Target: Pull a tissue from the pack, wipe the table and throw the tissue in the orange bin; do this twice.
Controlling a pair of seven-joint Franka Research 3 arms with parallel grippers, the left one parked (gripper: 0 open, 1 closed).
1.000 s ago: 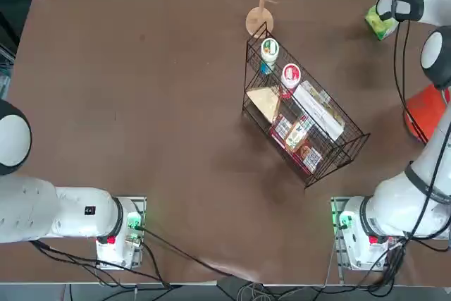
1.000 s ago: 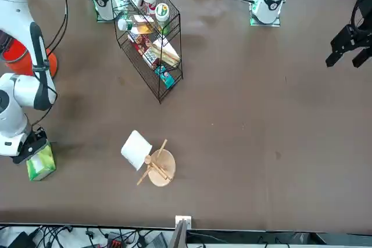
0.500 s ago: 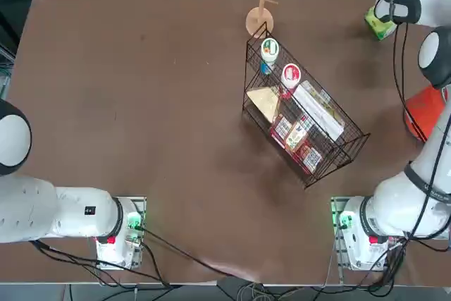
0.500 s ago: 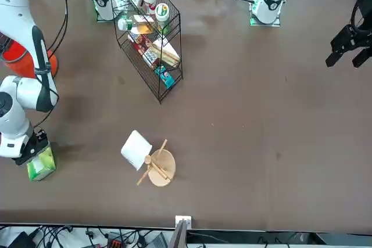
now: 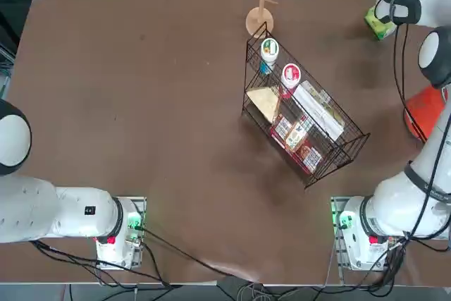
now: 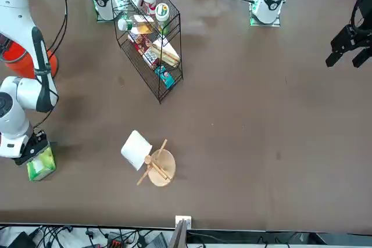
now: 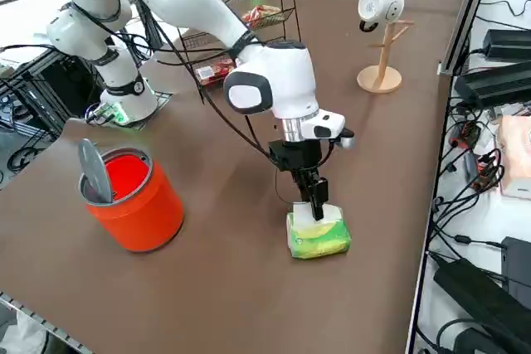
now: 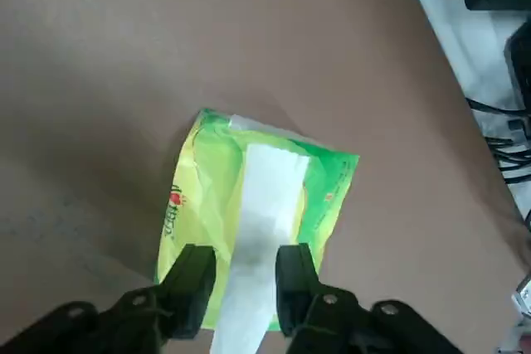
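The robot's right gripper should next grip the white tissue by its part showing along the pack's top [image 8: 267,217], so that it can wipe the table.
The yellow-green pack [image 8: 203,176] lies on the dark brown table [image 5: 141,103] near its far right corner, with a strip of white tissue [image 8: 267,192] showing along its top. My right gripper [image 8: 245,275] points down at a slant onto the pack [image 7: 318,236], one finger on each side of the tissue strip and close to it, still open. The pack [image 6: 40,164] sits under the wrist in the front view and shows partly beside the arm in the top view [image 5: 380,25]. The orange bin [image 7: 137,196] stands a short way off, lid tilted up.
A black wire basket [image 5: 303,121] of packets and jars stands mid-table. A white mug on a wooden stand [image 7: 382,39] is by the far edge. The table's edge, with cables and power bricks [image 7: 489,80] beyond it, runs close past the pack.
My right wrist has edged slightly toward the far edge over the pack. The pack, bin and basket have not moved.
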